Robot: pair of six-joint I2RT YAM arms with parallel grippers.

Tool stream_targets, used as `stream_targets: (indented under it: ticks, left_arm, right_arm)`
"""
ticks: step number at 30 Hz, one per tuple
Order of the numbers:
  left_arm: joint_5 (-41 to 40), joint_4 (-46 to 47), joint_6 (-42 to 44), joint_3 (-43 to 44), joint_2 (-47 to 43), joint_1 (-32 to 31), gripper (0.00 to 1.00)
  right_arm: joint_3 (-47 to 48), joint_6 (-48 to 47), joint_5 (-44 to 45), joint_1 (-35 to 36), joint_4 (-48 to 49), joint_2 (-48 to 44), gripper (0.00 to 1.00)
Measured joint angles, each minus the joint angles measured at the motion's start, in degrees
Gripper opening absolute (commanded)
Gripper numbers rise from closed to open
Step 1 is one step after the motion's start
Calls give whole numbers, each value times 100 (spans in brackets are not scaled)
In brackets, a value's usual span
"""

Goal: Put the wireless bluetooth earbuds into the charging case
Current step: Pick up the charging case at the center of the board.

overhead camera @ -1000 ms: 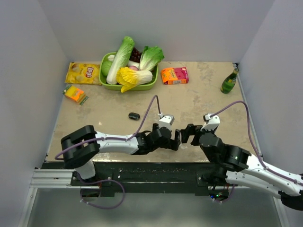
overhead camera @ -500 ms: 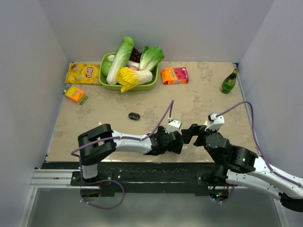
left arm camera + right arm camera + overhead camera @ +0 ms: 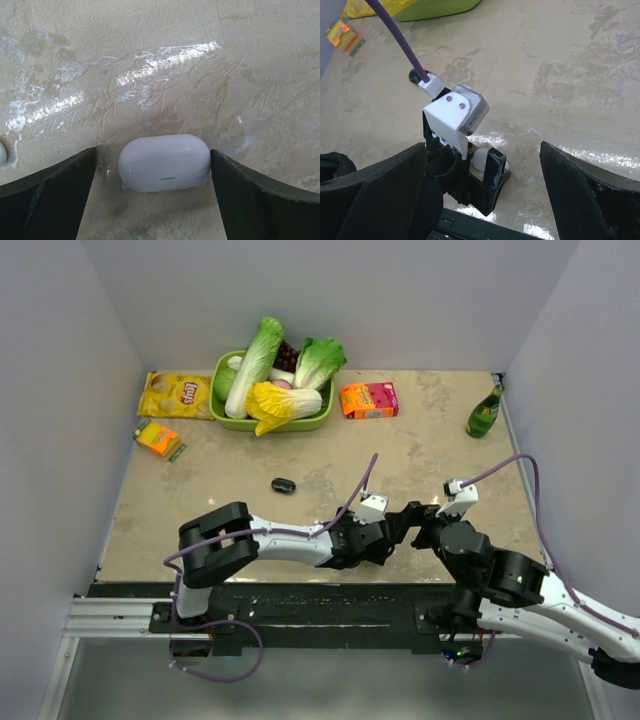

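Observation:
The lid's long edge has to stay free for opening the lid and putting in the earbuds, so my left gripper will hold the closed charging case point(image 3: 164, 161) by its rounded ends.
The charging case point(image 3: 164, 161), a closed white oval, lies flat on the table between the fingers of my left gripper point(image 3: 152, 151). That gripper is open: the right finger almost touches the case and the left finger stands a little apart. In the right wrist view the case point(image 3: 481, 159) shows as a white patch between those fingers. A small white bud point(image 3: 2, 152) shows at the left edge of the left wrist view; the other earbud is out of view. My right gripper point(image 3: 482, 146) is open and empty, facing the left gripper point(image 3: 388, 537) from the right point(image 3: 412, 520).
A small black oval object point(image 3: 283, 484) lies to the far left of the grippers. A green basket point(image 3: 225, 420) of vegetables, a pink box point(image 3: 369, 399), a chips bag point(image 3: 176, 395), an orange packet point(image 3: 158, 438) and a green bottle point(image 3: 485, 412) stand at the back. The table's near edge is close behind the grippers.
My left arm has swung right and its gripper has moved a little right. My right gripper has backed off slightly to the right.

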Motion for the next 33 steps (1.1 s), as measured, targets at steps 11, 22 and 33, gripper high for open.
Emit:
stream_targets:
  ticks: [11, 22, 33]
  left_arm:
    - [-286, -273, -136, 214, 175, -144, 98]
    - [-437, -686, -435, 463, 313, -267, 99]
    - [-592, -1226, -896, 1134, 726, -413, 96]
  right_arm:
    - [11, 0, 35, -22, 0, -11, 98]
    - [39, 22, 83, -31, -7, -72, 98]
    - [42, 70, 120, -46, 33, -140, 98]
